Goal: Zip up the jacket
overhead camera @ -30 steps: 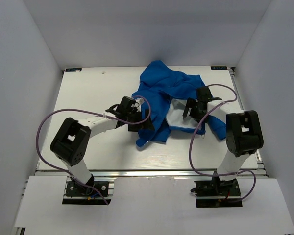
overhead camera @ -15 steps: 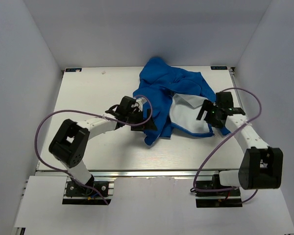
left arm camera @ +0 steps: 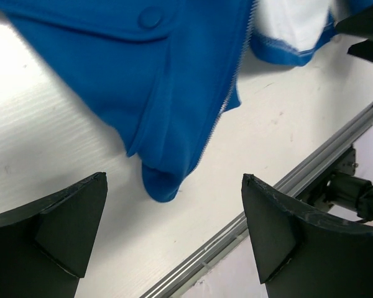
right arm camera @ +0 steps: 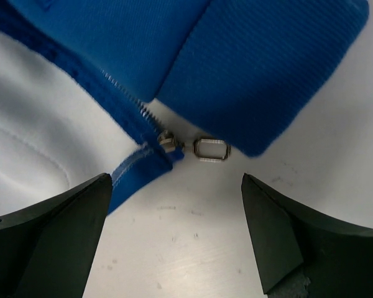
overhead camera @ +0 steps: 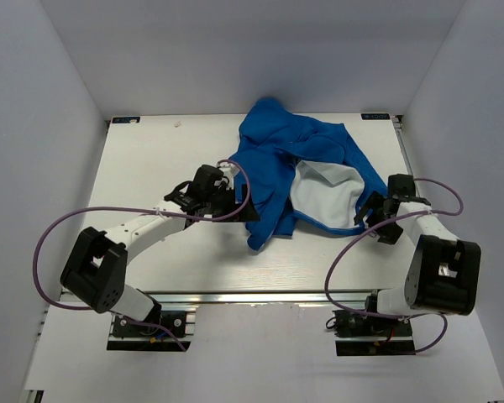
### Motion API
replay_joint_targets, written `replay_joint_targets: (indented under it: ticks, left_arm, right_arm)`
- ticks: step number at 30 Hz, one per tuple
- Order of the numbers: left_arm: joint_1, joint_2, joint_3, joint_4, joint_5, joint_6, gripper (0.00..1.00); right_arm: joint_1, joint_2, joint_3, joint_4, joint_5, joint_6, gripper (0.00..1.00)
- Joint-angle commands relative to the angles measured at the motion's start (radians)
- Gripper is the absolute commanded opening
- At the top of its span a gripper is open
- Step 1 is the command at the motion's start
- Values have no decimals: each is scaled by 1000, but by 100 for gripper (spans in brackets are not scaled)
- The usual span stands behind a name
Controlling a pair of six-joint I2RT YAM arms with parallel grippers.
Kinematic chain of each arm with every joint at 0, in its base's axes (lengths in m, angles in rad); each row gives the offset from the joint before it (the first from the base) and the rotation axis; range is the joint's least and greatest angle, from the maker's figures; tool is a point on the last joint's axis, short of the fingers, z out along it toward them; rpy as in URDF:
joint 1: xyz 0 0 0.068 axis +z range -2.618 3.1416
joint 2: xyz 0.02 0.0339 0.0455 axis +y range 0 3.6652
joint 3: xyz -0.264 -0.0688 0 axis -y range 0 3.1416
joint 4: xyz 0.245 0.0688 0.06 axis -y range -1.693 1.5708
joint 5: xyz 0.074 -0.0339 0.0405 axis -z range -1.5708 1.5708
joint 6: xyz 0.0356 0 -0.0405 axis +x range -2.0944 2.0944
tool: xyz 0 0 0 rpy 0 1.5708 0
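Note:
I will grip the jacket's lower corner at the zipper slider (overhead camera: 364,225) (right arm camera: 168,141) next with my right gripper. Then that edge of the jacket can come toward the other one for zipping.
The royal-blue fleece jacket (overhead camera: 294,164) lies rumpled and unzipped at the back middle of the table, its whitish lining (overhead camera: 323,195) showing. My left gripper (overhead camera: 235,210) is open and empty at the jacket's left front edge; its wrist view shows the blue hem (left arm camera: 168,167) and zipper teeth (left arm camera: 227,99) just ahead. My right gripper (overhead camera: 371,220) is open and empty at the jacket's right lower corner. Its wrist view shows the zipper slider (right arm camera: 168,141) with its metal pull ring (right arm camera: 211,149) lying on the table, just ahead of the jaws and between them.
The white table (overhead camera: 151,159) has an aluminium rail along its near edge (overhead camera: 260,295). White walls enclose the back and both sides. Purple cables loop from both arms. The right arm's black fingers show at the top right of the left wrist view (left arm camera: 363,34).
My right gripper has moved right and nearer, from over the lining to the jacket's lower right corner. The lining has spread open wider. My left gripper has shifted slightly left.

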Motion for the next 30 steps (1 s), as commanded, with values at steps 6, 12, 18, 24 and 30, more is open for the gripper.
replay_joint_targets:
  ticks: [6, 12, 18, 24, 30]
  left_arm:
    - [-5, 6, 0, -26, -42, 3, 98]
    - [-5, 23, 12, -25, -45, 0, 98]
    - [-5, -3, -4, -38, -91, -12, 98]
    - [-5, -58, -26, -46, -108, -26, 98]
    - [-5, -116, -61, -25, -116, -52, 98]
  right_arm:
    - [7, 83, -34, 135, 23, -3, 80]
    - [24, 40, -89, 170, 19, 9, 60]
    - [24, 34, -112, 170, 26, 23, 4]
    - [34, -99, -43, 55, 109, 3, 0]
    - [276, -260, 84, -121, 282, 17, 0]
